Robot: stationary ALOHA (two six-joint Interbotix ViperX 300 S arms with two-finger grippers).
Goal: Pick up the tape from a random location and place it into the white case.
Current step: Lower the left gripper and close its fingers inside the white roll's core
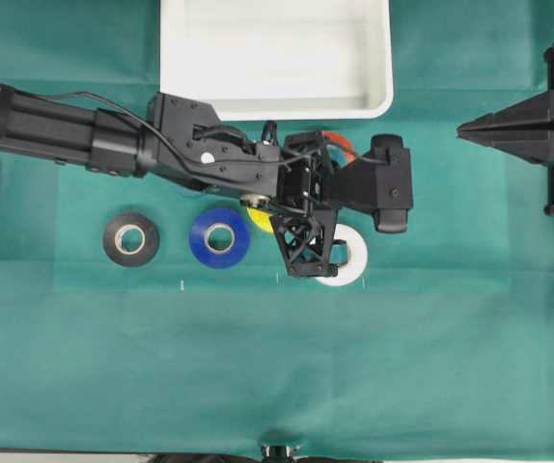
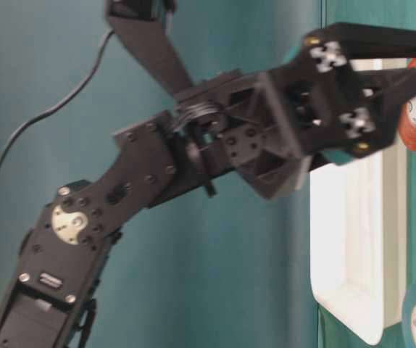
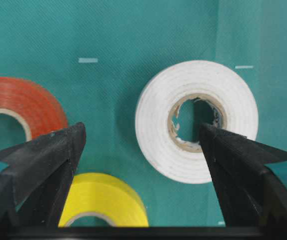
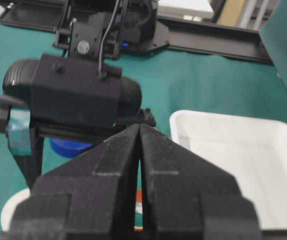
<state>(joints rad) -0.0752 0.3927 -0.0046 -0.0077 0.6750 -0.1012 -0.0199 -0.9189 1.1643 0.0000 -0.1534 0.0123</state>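
I need to lower my left gripper, then close it. One fingertip is above the white tape's cardboard core [image 1: 352, 255] and the other is above the table beside the roll, so they would miss if I closed now.
The white tape [image 1: 352, 258] [image 3: 156, 120] lies flat on the green cloth, below and in front of the white case [image 1: 180, 58] [image 4: 283, 135]. My left gripper [image 1: 391, 185] [image 3: 141, 135] hangs over it, open wide and holding nothing. In the left wrist view one fingertip [image 3: 218, 140] stands over the roll's cardboard core and the other fingertip [image 3: 66, 142] stands off to the left, near the orange-red roll. Whether the fingers touch the tape I cannot tell. My right gripper [image 1: 465, 128] [image 4: 140, 129] is shut and empty at the right side.
An orange-red roll [image 1: 340, 145] [image 3: 28, 102] and a yellow roll [image 1: 257, 220] [image 3: 108, 197] lie close to the tape, partly under the arm. A blue roll [image 1: 219, 237] and a black roll [image 1: 130, 238] lie further left.
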